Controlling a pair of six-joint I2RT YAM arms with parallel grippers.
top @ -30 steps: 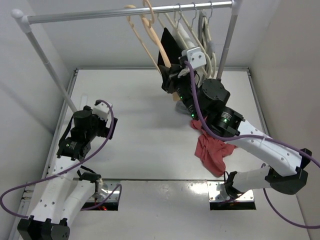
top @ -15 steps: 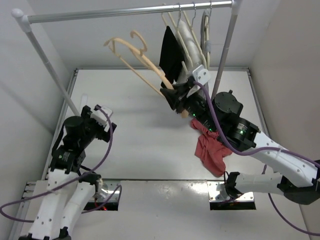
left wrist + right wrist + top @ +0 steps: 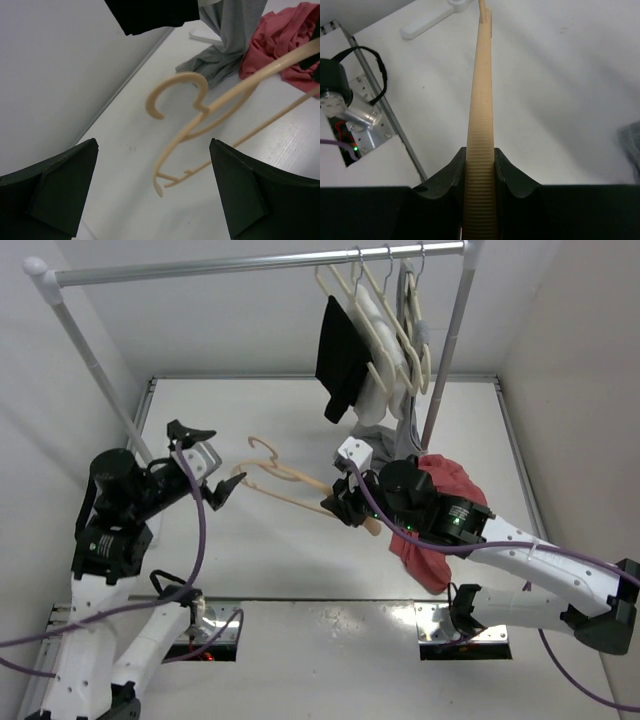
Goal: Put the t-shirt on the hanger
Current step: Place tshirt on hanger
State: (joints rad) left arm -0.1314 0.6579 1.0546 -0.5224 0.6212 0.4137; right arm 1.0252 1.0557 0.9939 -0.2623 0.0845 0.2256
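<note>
The robot's left gripper will grab the tan hanger by its hook (image 3: pixel 264 444) next, so the ribbed arm end stays free to slide into the t-shirt.
My right gripper (image 3: pixel 345 506) is shut on one end of the tan hanger (image 3: pixel 285 483) and holds it level above the table, hook (image 3: pixel 262 448) toward the left arm. In the right wrist view the ribbed hanger arm (image 3: pixel 480 150) runs straight out between the shut fingers (image 3: pixel 451 172). My left gripper (image 3: pixel 205 462) is open, its fingers (image 3: pixel 55 185) wide apart, facing the hanger's free end (image 3: pixel 159 187), not touching it. The salmon t-shirt (image 3: pixel 440 502) lies crumpled under and behind my right arm; it also shows in the left wrist view (image 3: pixel 280 40).
A clothes rail (image 3: pixel 250 264) spans the back, its right post (image 3: pixel 445 350) near the garments. Cream hangers (image 3: pixel 385 310), a black garment (image 3: pixel 340 355) and a grey garment (image 3: pixel 385 432) hang at its right end. The rail's left post (image 3: pixel 95 365) slants beside my left arm.
My right gripper has carried the hanger off the rail, down and left over the table. My left arm has risen and turned toward it, gripper open. The t-shirt stayed where it was under the right arm.
</note>
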